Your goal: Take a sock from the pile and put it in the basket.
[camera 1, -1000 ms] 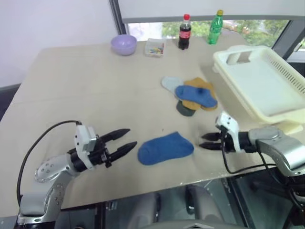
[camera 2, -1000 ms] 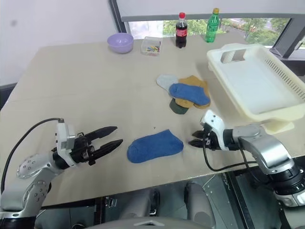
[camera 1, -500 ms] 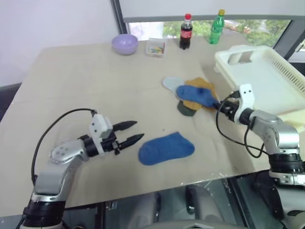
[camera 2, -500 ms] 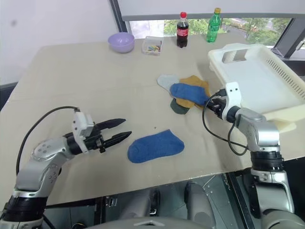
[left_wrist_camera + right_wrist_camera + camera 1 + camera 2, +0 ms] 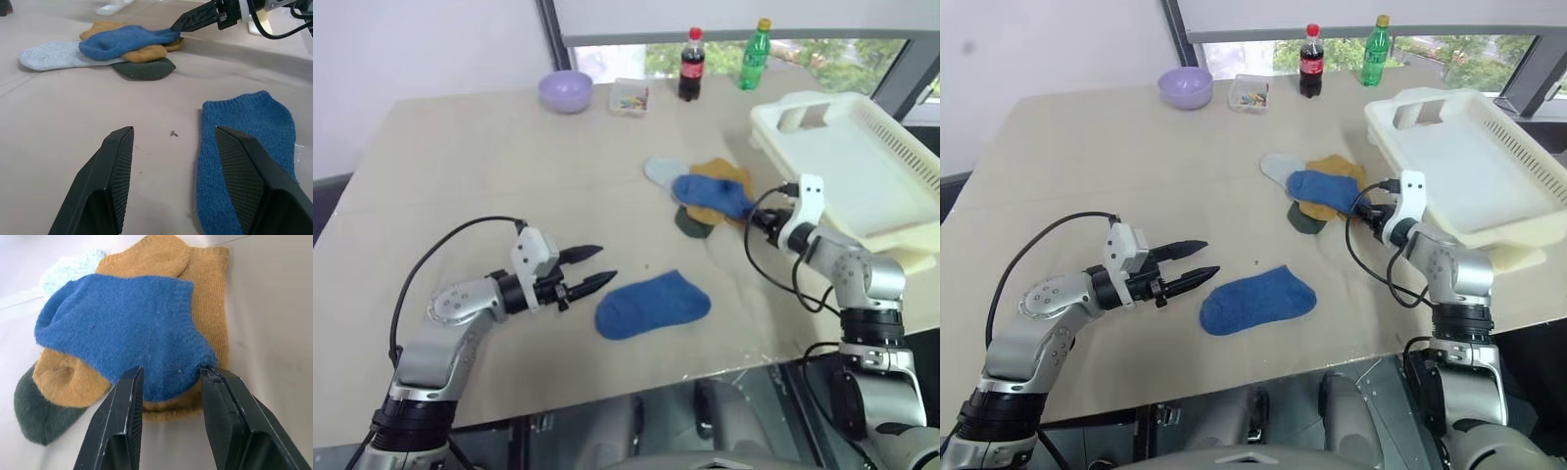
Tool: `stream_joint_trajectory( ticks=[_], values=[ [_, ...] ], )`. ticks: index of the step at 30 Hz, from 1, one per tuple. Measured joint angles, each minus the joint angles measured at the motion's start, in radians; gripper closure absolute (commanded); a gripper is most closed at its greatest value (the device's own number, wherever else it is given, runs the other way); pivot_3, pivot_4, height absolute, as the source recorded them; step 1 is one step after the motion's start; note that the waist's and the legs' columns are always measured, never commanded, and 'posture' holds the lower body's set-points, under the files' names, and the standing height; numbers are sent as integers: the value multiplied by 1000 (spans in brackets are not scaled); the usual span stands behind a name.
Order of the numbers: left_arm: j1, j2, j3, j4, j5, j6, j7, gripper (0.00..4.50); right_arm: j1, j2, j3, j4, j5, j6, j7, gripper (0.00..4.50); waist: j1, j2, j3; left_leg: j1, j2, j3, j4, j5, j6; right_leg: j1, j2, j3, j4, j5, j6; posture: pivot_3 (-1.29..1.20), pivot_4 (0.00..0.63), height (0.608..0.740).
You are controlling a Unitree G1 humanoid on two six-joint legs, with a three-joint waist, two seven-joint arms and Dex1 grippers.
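The near end of the top blue sock is between my right gripper's fingers, so they would hold the sock if they closed now. My right gripper needs to close on the sock.
The pile point(image 5: 707, 197) lies mid-table: a royal blue sock point(image 5: 122, 318) on top of mustard-brown point(image 5: 205, 293), dark green point(image 5: 34, 411) and pale grey-blue point(image 5: 68, 269) socks. My right gripper point(image 5: 751, 219) is at the pile's right side, open, its fingertips point(image 5: 137, 374) straddling the near end of the top blue sock. The cream-white basket point(image 5: 901, 220) stands just right of it, with nothing inside. A separate blue sock point(image 5: 653, 304) lies flat near the front edge. My left gripper point(image 5: 595, 266) is open just left of that sock, nothing between its fingers point(image 5: 115, 161).
At the table's back stand a lilac bowl point(image 5: 566, 91), a small clear box point(image 5: 629, 97), a cola bottle point(image 5: 689, 65) and a green bottle point(image 5: 753, 41). The table's front edge runs close below the loose blue sock.
My right gripper has swung from the front edge beside the loose blue sock up to the pile, and rolled. My left gripper has edged towards the loose sock.
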Motion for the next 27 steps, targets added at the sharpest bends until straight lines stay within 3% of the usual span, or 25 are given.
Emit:
stream_joint_trajectory(
  ticks=[5, 9, 10, 21, 27],
  values=[
    [1, -1, 0, 0, 0, 0, 0, 1680, -9, 2, -6, 37, 4, -13, -1, 2641, 0, 0, 0, 0, 0, 0, 0, 0, 0, 0, 0, 0, 0, 0, 0, 0, 150, 732],
    [3, -2, 0, 0, 0, 0, 1, 1680, -11, 2, -6, 41, 3, -33, -1, 4312, 0, 0, 0, 0, 0, 0, 0, 0, 0, 0, 0, 0, 0, 0, 0, 0, 150, 732],
    [4, -2, 0, 0, 0, 0, 1, 1680, -11, 2, -6, 41, 2, -39, -1, 4419, 0, 0, 0, 0, 0, 0, 0, 0, 0, 0, 0, 0, 0, 0, 0, 0, 150, 732],
    [6, -2, 0, 0, 0, 0, -2, 1680, -11, 1, 22, 21, -14, -73, 21, 4419, -1, 0, 0, 0, 0, 0, 0, 0, 0, 0, 0, 0, 0, 0, 0, 0, 150, 732],
    [7, -2, 0, 4, 1, -1, -9, 1680, -11, 54, 83, -142, 43, 7, 39, 4419, -5, 1, 0, 0, 1, -1, 0, 0, 0, -1, 1, 0, 1, 0, 0, 0, 150, 732]
  ],
)
